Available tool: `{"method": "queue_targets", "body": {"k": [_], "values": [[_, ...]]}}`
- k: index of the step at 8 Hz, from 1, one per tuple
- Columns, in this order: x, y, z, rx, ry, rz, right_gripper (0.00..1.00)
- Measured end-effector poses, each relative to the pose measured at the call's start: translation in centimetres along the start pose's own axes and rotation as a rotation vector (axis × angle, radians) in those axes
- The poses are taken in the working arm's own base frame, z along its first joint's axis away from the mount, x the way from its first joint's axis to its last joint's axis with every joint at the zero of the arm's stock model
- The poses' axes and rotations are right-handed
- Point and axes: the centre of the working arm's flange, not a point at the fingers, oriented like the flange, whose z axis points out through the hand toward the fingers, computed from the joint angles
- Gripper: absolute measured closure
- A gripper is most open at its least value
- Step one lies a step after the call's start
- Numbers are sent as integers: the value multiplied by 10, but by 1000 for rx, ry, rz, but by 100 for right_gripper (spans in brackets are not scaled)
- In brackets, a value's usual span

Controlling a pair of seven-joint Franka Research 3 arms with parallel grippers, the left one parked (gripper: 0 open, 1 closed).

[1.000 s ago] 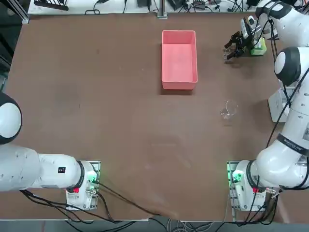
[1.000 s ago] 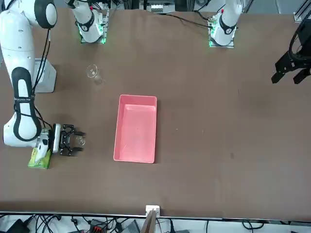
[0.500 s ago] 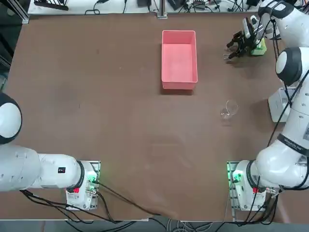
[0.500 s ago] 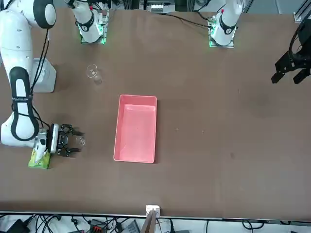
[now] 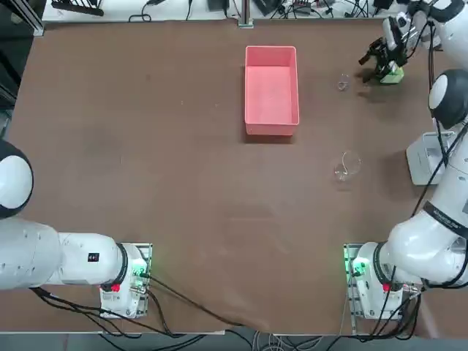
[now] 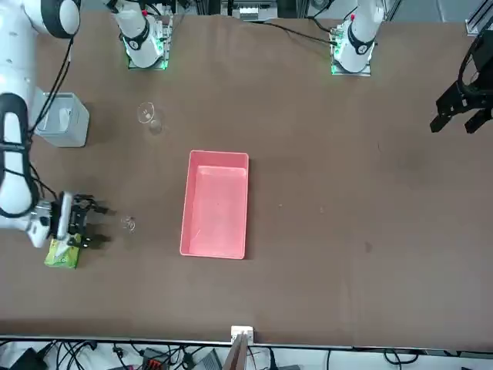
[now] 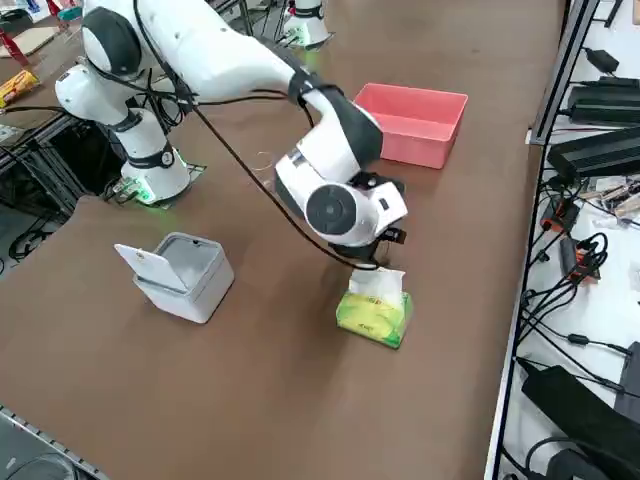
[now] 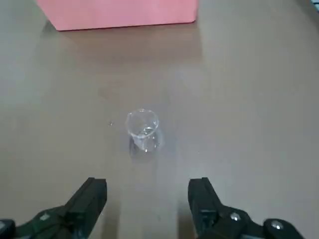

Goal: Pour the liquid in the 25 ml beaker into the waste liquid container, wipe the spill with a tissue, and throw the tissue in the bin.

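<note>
The spill needs to be wiped, so my right gripper will next grab the tissue by its top edge, where a white sheet sticks up from the tissue pack.
The 25 ml beaker, tiny clear glass, stands upright on the brown table to the right of the pink tray. My right gripper is open and low over the table. It is a short way back from the beaker, which sits ahead of the black fingertips, apart from them. The gripper is over the yellow-green tissue pack. A white tissue sheet pokes out of the pack's top. I cannot tell which vessel is the waste liquid container.
A larger clear beaker stands mid-right. The white bin with its lid up sits at the table's right edge. A small droplet lies beside the tiny beaker.
The open gripper, earlier around the tiny beaker, has drawn back toward the tissue pack. The beaker stays standing alone on the table.
</note>
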Motion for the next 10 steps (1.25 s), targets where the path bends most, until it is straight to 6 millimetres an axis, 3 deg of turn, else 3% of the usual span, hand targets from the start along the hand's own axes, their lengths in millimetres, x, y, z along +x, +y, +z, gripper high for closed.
{"method": "queue_targets", "body": {"k": [2,4,7,10], "values": [[23,-3,-47,-26,-86,93,0],[39,-4,-76,-64,-184,289,0],[52,12,-92,-223,-268,549,0],[73,27,-84,-367,-295,834,0]]}}
